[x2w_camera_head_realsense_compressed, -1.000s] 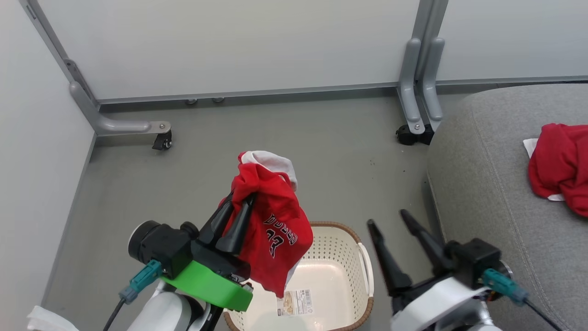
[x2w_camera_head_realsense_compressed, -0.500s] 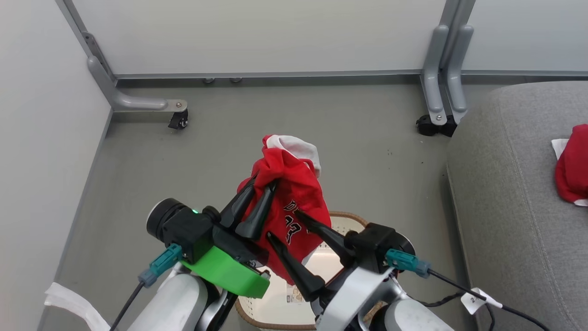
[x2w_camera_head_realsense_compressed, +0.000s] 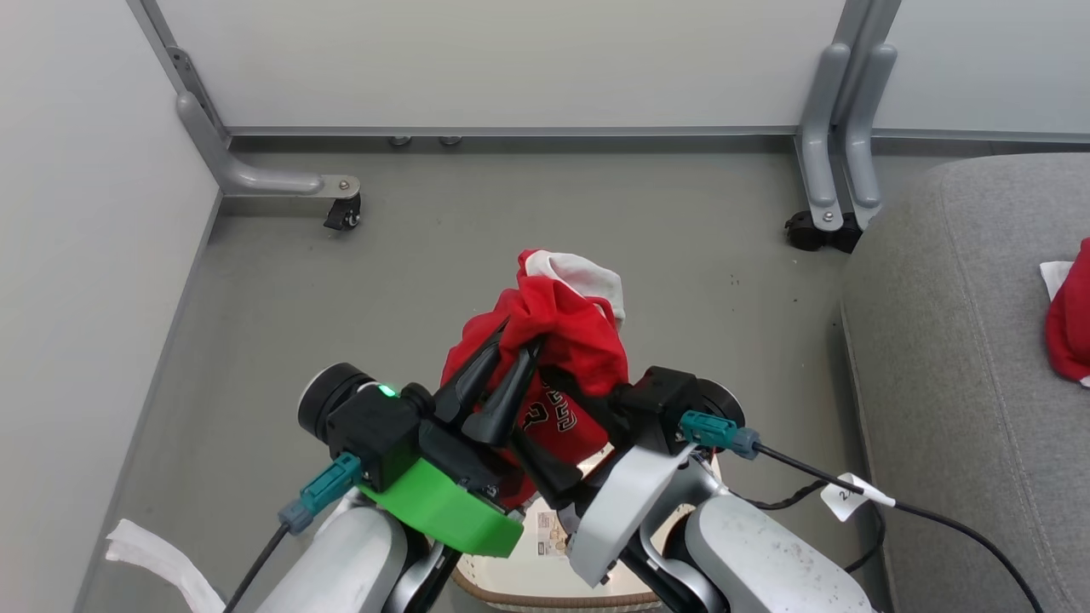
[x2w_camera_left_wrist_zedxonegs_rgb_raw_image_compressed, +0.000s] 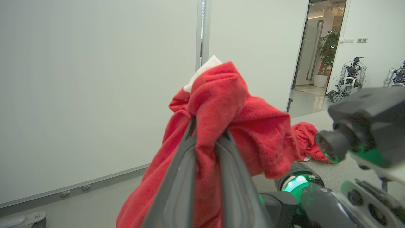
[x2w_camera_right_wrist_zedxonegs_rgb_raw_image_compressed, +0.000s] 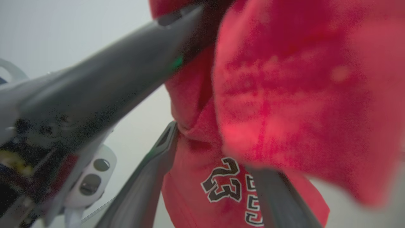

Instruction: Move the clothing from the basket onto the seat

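Observation:
My right gripper will next grab the red garment by its hanging printed section (x2w_camera_head_realsense_compressed: 552, 409) (x2w_camera_right_wrist_zedxonegs_rgb_raw_image_compressed: 224, 178) to carry it onto the seat.
My left gripper (x2w_camera_head_realsense_compressed: 519, 336) is shut on a bunch of red clothing (x2w_camera_head_realsense_compressed: 566, 328) with white trim, holding it up above the basket (x2w_camera_head_realsense_compressed: 528, 598), which is mostly hidden under my arms. In the left wrist view the fabric (x2w_camera_left_wrist_zedxonegs_rgb_raw_image_compressed: 221, 95) is pinched between the left gripper (x2w_camera_left_wrist_zedxonegs_rgb_raw_image_compressed: 208, 129) fingers. My right gripper (x2w_camera_head_realsense_compressed: 536, 409) is open, its fingers standing either side of the hanging cloth; the right wrist view shows the printed number on the garment (x2w_camera_right_wrist_zedxonegs_rgb_raw_image_compressed: 221, 190) between the right gripper (x2w_camera_right_wrist_zedxonegs_rgb_raw_image_compressed: 215, 148) fingers. Another red garment (x2w_camera_head_realsense_compressed: 1073, 323) lies on the grey seat (x2w_camera_head_realsense_compressed: 962, 340) at the right.
Grey partition panels stand behind and at the left, their castor feet (x2w_camera_head_realsense_compressed: 341, 213) (x2w_camera_head_realsense_compressed: 822, 232) on the grey floor. A cable (x2w_camera_head_realsense_compressed: 851, 498) trails from my right wrist toward the seat. A white strap sticks out from my left arm at the lower left.
The head camera has shifted. My right gripper swung left from beside the seat to the hanging garment, and its open fingers now stand astride the cloth. The left gripper keeps its hold.

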Controlling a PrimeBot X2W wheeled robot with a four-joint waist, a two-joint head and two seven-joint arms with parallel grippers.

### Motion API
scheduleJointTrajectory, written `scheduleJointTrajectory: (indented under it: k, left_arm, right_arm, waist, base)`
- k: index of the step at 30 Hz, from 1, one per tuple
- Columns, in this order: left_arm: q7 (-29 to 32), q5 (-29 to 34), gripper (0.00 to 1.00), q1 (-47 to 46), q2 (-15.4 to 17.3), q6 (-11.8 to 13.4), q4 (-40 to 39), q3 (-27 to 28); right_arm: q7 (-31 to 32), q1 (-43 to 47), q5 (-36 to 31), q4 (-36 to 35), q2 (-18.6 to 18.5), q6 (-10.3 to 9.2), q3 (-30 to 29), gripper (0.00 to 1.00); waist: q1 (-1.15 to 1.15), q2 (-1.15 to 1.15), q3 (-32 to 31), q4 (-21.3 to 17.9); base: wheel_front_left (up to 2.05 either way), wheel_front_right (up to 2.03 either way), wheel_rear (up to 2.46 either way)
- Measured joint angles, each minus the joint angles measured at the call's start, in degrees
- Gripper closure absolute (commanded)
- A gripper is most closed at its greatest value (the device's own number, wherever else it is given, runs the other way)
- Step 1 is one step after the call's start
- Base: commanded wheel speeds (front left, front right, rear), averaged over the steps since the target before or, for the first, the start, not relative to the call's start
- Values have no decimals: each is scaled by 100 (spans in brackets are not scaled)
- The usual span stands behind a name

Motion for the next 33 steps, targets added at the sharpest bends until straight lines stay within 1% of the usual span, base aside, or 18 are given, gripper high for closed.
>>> scheduleJointTrajectory:
  k: [1, 7, 8, 9, 10, 14, 18, 21, 26, 33]
  left_arm:
    - [0, 0, 100, 0, -3, -2, -9, 0]
    - [0, -15, 100, 0, -14, -8, -20, 13]
    - [0, -13, 73, 0, -19, -3, -19, 49]
    - [0, 3, 3, 0, -19, 1, -13, 74]
    - [0, 15, 0, 0, -20, 7, -13, 87]
    - [-1, 148, 0, 10, -32, 46, -56, 179]
    - [-1, 268, 0, 78, 33, 48, -69, 119]
    - [34, 459, 0, 116, 178, 47, -42, -27]
    - [155, 605, 0, 173, 397, 26, 9, -283]
    - [371, 742, 0, 232, 667, -4, 15, -716]
  right_arm:
    - [-21, -40, 21, 60, 0, 0, 7, 100]
    - [-186, -191, 141, 267, 1, 0, 35, 100]
    - [-219, -196, 144, 301, 1, 0, 12, 100]
    - [-272, -196, 146, 333, 2, 0, -23, 100]
    - [-310, -196, 147, 347, 0, 0, -47, 100]
    - [-459, -197, 136, 452, 2, 0, -293, 100]
    - [-549, -196, -14, 567, 2, 0, -708, 100]
    - [-582, -191, -192, 627, 0, 0, -1109, 100]
    - [-572, -125, -476, 635, 1, 0, -1772, 100]
    - [-488, 96, -804, 432, -1, -1, -2495, 100]
  waist:
    - [0, 0, 1, 4]
    - [0, 0, 31, 18]
    - [0, 0, 39, 16]
    - [0, 0, 43, 10]
    - [0, 0, 45, 6]
    - [0, 0, 48, -51]
    - [0, 0, 50, -145]
    - [0, 0, 62, -225]
    - [0, 0, 107, -373]
    - [0, 0, 199, -645]
  base:
    - [0, 0, 0]
    - [0, 0, 0]
    - [0, 0, 0]
    - [0, 0, 0]
    - [0, 0, 0]
    - [0, 0, 0]
    - [0, 0, 0]
    - [0, 0, 0]
    - [0, 0, 0]
    - [0, 0, 0]
